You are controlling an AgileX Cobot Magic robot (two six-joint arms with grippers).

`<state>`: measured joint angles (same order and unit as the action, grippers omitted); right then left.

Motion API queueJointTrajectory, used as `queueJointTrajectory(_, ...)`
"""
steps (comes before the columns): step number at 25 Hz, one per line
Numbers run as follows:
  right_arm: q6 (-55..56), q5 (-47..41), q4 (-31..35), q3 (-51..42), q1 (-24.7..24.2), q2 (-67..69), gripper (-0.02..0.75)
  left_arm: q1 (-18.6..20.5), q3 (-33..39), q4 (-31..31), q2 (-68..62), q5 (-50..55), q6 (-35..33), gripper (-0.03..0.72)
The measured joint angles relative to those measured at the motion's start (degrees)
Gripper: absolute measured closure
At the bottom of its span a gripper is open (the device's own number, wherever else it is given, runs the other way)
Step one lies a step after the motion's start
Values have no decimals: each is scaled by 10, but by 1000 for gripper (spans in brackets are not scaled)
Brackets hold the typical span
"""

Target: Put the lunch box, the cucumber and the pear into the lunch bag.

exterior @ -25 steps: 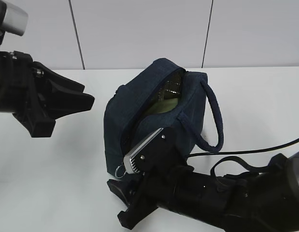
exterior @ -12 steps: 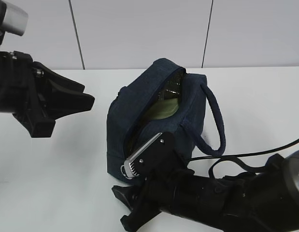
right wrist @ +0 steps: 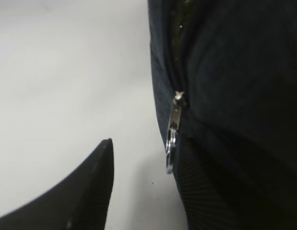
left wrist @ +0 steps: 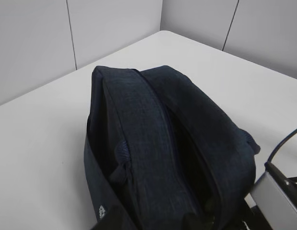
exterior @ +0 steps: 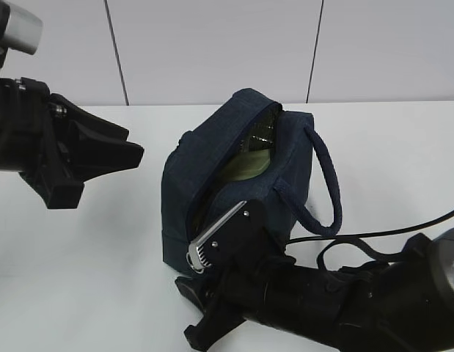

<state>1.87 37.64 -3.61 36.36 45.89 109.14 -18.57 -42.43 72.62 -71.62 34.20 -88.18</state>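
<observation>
The robot will next zip the packed lunch bag shut, so its right gripper will grab the zipper by its metal ring pull (right wrist: 171,148).
The dark navy lunch bag (exterior: 234,183) stands mid-table with its top unzipped. A pale green lid, the lunch box (exterior: 249,167), shows inside against the silver lining. The cucumber and pear are not visible. My right gripper (exterior: 184,312) is low at the bag's near end. In the right wrist view it is open (right wrist: 147,143), and the metal ring pull (right wrist: 171,148) hangs beside its ribbed right finger (right wrist: 201,191); I cannot tell if they touch. My left gripper (exterior: 135,145) hovers left of the bag, open and empty. The left wrist view looks down on the bag (left wrist: 158,139).
The bag's thick looped handle (exterior: 326,183) sticks out to the right. A black cable (exterior: 388,231) runs from my right gripper through the air behind the arm. White wall panels stand close behind the table. White tabletop (exterior: 102,249) lies bare to the bag's left.
My right gripper has shifted slightly right and lower at the bag's near end. The bag's near corner has moved a little to the right. The left arm has not moved.
</observation>
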Motion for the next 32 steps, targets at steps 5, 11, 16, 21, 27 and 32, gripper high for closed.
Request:
queueJointTrajectory(5,-22,0,36,0,0,0,514,0,0,0,0,0,0,449)
queueJointTrajectory(11,-34,6,62,0,0,0,540,0,0,0,0,0,0,449)
queueJointTrajectory(16,-35,8,75,0,0,0,589,0,0,0,0,1,0,449)
queueJointTrajectory(21,-35,11,79,0,0,0,732,0,0,0,0,2,0,449)
queueJointTrajectory(27,-28,8,61,0,0,0,738,0,0,0,0,2,0,449)
queueJointTrajectory(32,0,-30,-2,0,0,-23,738,0,0,0,0,3,0,449)
